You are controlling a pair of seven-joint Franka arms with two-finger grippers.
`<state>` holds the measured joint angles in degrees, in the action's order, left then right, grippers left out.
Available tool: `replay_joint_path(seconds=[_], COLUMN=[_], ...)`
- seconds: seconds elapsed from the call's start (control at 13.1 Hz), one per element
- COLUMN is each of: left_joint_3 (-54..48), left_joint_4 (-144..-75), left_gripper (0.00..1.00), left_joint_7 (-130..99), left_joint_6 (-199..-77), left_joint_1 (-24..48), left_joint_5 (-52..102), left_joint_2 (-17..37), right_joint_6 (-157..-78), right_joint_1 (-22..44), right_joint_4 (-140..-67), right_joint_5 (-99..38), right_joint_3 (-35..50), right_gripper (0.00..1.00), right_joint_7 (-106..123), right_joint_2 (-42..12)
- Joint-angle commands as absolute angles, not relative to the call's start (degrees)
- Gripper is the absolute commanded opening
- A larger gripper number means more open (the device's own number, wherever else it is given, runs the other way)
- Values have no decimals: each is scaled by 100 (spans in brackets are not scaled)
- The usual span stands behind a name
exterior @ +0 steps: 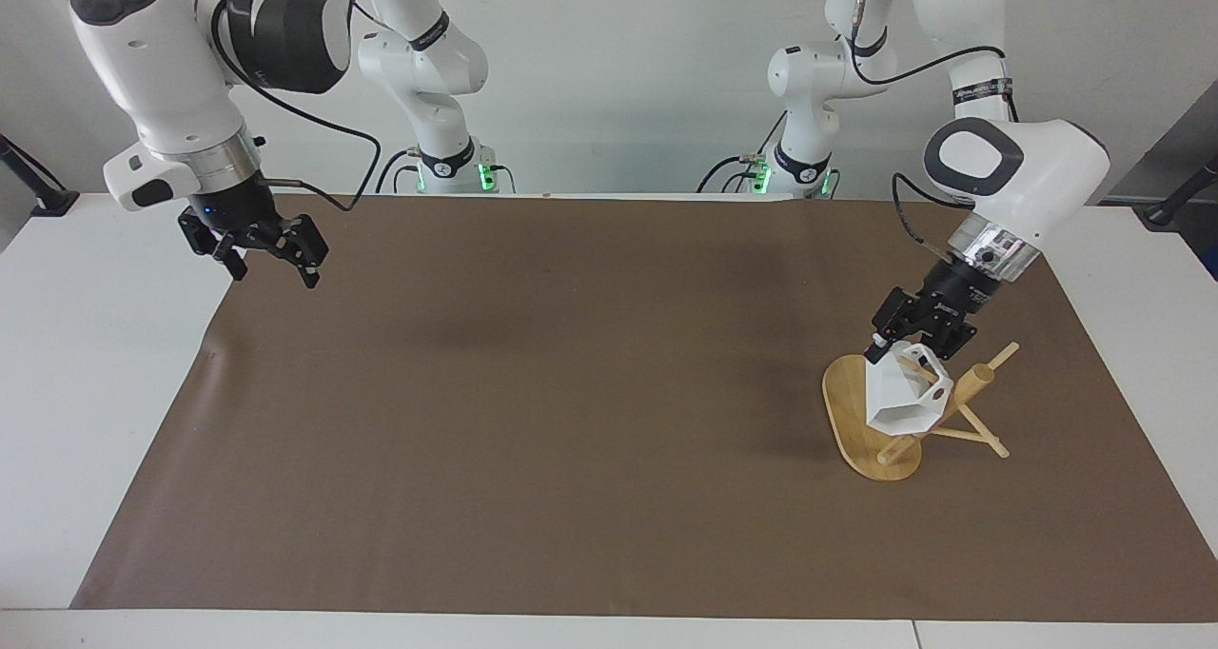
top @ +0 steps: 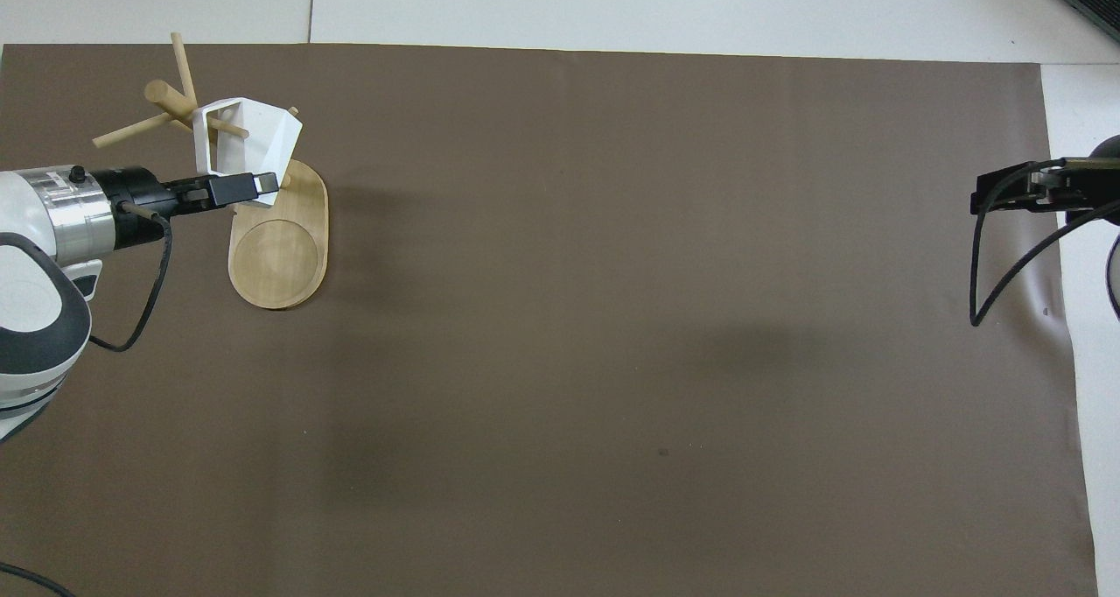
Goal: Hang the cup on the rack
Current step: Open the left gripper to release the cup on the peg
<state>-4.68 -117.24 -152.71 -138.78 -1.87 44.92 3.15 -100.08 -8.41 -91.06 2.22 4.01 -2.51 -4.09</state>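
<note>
The thin peg runs through the white cup's handle (top: pixel 201 140) in the overhead view, so the cup would hang. It is time for my left gripper to open now.
The white faceted cup (exterior: pixel 899 400) (top: pixel 262 137) hangs tilted against the bamboo rack (exterior: pixel 850 403) (top: pixel 278 251), at the left arm's end of the table. Its mouth faces away from the robots. One thin peg (top: pixel 229 129) crosses the cup's upper part beside the post (exterior: pixel 978 379). My left gripper (exterior: pixel 897 349) (top: pixel 262 186) is over the rack's oval base, its fingers spread apart on either side of the cup's closed end. My right gripper (exterior: pixel 273 273) (top: pixel 987 198) hangs open and holds nothing, above the mat's edge at the right arm's end.
A brown mat (exterior: pixel 571 392) covers most of the white table (exterior: pixel 86 363). Other pegs (exterior: pixel 985 440) stick out from the post toward the left arm's end. A black cable (top: pixel 1006 264) loops below the right gripper.
</note>
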Motion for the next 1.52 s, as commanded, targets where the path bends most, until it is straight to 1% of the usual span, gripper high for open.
replay_joint_path(seconds=[0.0,0.15,0.23,0.3,0.76,0.99,1.45], left_joint_3=[-483,-483,-483,-483,-483,-475,-466], left_joint_4=[-11681,-11681,-11681,-11681,-11663,-11567,-11558], left_gripper=[42,48,66,100,100,100,100], left_joint_7=[-15442,-15442,-15442,-15442,-15434,-15399,-15354], left_joint_6=[-13922,-13913,-13913,-13904,-13869,-13528,-12763], left_joint_1=[-193,-193,-202,-202,-229,-290,-395], left_joint_5=[4333,4333,4333,4333,4333,4255,3508], left_joint_2=[325,325,325,325,325,308,-43], right_joint_6=[-9651,-9415,-9300,-9238,-8834,-8693,-8578], right_joint_1=[-861,-861,-861,-861,-844,-844,-800], right_joint_4=[-8842,-8693,-8631,-8587,-8385,-8385,-8385], right_joint_5=[255,246,237,229,193,193,193], right_joint_3=[448,448,448,448,448,457,439], right_gripper=[100,100,100,100,100,100,100], right_joint_7=[-360,-360,-360,-360,-378,-396,-396], right_joint_2=[-396,-396,-396,-396,-378,-352,-132])
